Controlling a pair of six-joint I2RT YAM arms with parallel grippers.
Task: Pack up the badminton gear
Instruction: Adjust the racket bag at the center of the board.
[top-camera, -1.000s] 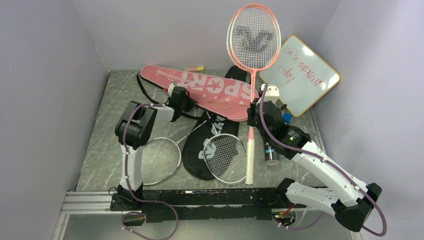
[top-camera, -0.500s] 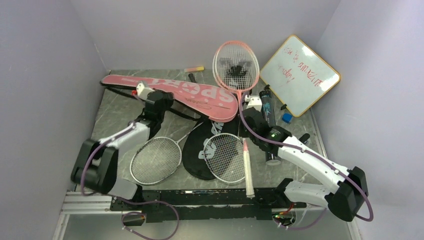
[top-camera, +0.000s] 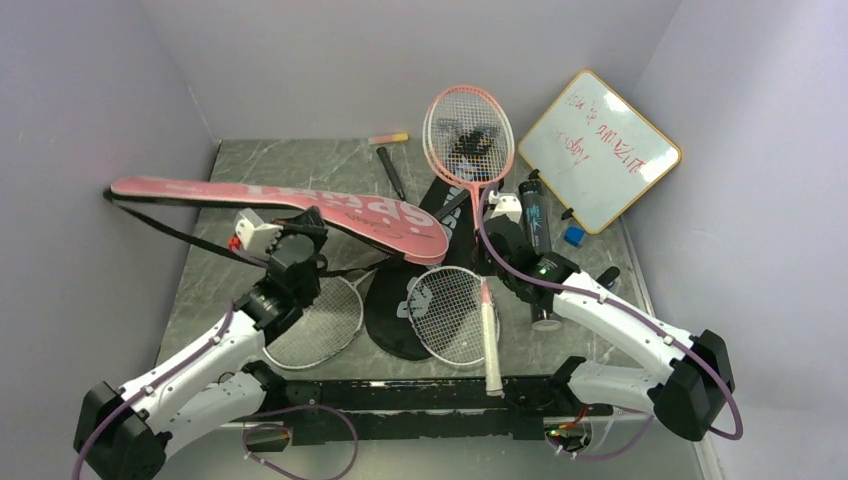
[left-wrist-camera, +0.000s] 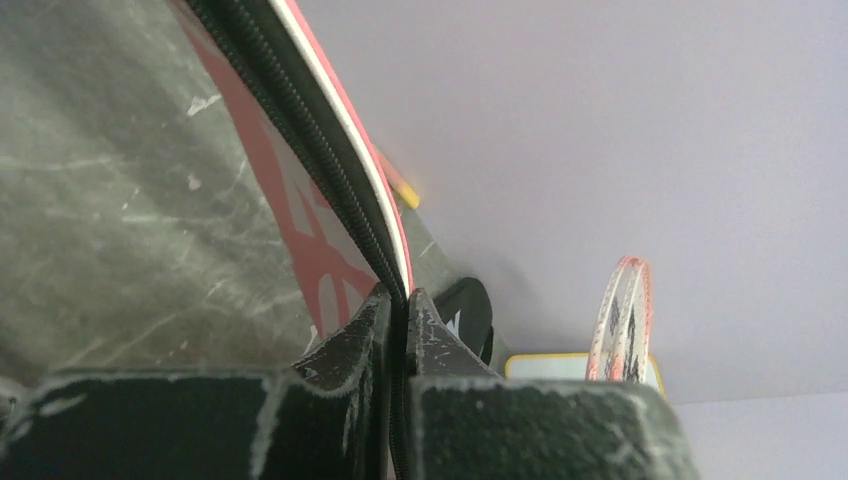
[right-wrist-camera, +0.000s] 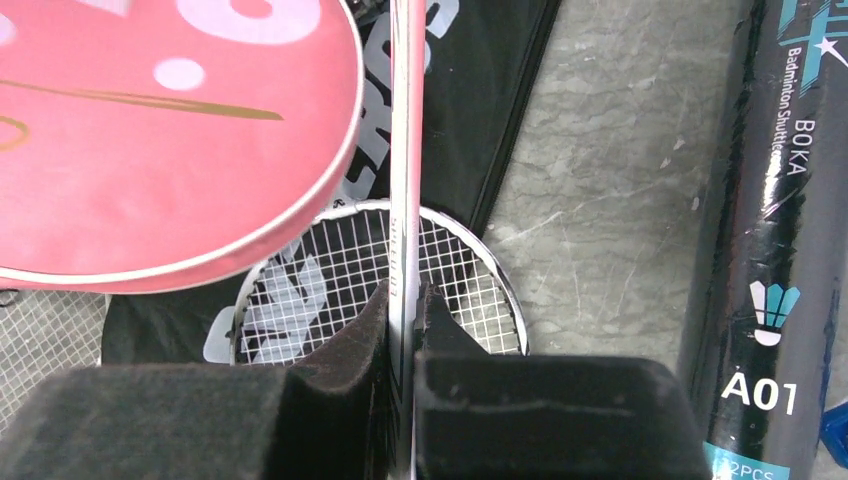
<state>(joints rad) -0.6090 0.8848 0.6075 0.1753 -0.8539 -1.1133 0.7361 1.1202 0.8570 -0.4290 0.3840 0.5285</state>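
The pink cover's narrow end (top-camera: 130, 187) sticks out past the tabletop's edge, so I should move the cover about 10 cm to the right and about 3 cm outward before my left gripper lets go.
My left gripper (top-camera: 300, 235) is shut on the black zipper edge of the pink "SPORT" cover (top-camera: 300, 200) and holds it lifted over the table's left half. In the left wrist view my gripper (left-wrist-camera: 400, 300) pinches that cover's edge (left-wrist-camera: 300, 220). My right gripper (top-camera: 490, 235) is shut on the shaft of the pink-framed racket (top-camera: 468, 135), head toward the back wall, white handle toward the front. In the right wrist view my gripper (right-wrist-camera: 403, 300) clamps the shaft (right-wrist-camera: 405, 150). Two white-framed rackets (top-camera: 315, 320) (top-camera: 450, 310) and the black "CROSSWAY" cover (top-camera: 395, 310) lie below. No shuttlecocks show.
A dark shuttle tube (top-camera: 534, 215) lies beside the right arm, also in the right wrist view (right-wrist-camera: 770, 250). The whiteboard (top-camera: 600, 150) leans at the back right. A pink-yellow marker (top-camera: 388, 138) and a black grip (top-camera: 390, 172) lie at the back. Walls close in on three sides.
My left arm has pulled back toward the near left, carrying the pink cover leftward and up. My right arm has lowered the pink racket from high against the back wall.
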